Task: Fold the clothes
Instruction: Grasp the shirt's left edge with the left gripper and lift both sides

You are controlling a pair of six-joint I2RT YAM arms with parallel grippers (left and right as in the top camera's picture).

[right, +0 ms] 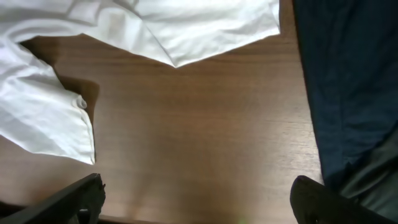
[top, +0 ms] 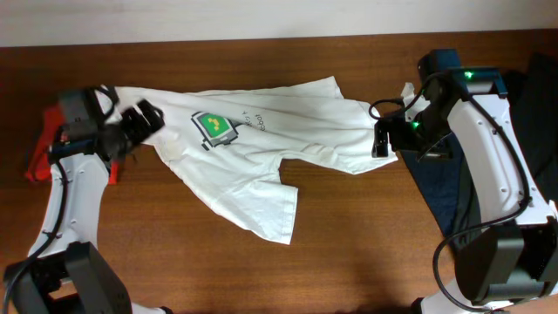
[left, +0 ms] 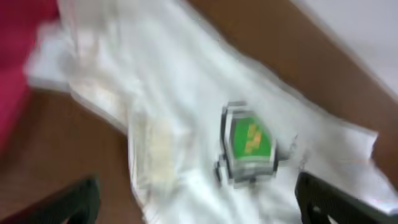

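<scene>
I should next fold the white T-shirt (top: 261,148) lengthwise, so I should grip it with my left gripper by its near shoulder edge at the sleeve.
A white T-shirt (top: 261,148) with a small green square print (top: 214,128) lies spread and rumpled across the middle of the wooden table. My left gripper (top: 144,118) is open at the shirt's left end, above the fabric; its blurred wrist view shows the shirt (left: 186,124) and the print (left: 250,140) between the open fingers (left: 198,200). My right gripper (top: 384,137) is open at the shirt's right edge. Its wrist view shows bare wood between the fingers (right: 198,198), the shirt's edge (right: 186,31) beyond them, and a navy garment (right: 348,81) at the right.
A red garment (top: 39,148) lies at the table's left edge, also seen in the left wrist view (left: 18,68). The navy garment (top: 445,187) lies at the right under my right arm, with a black one (top: 536,83) beyond it.
</scene>
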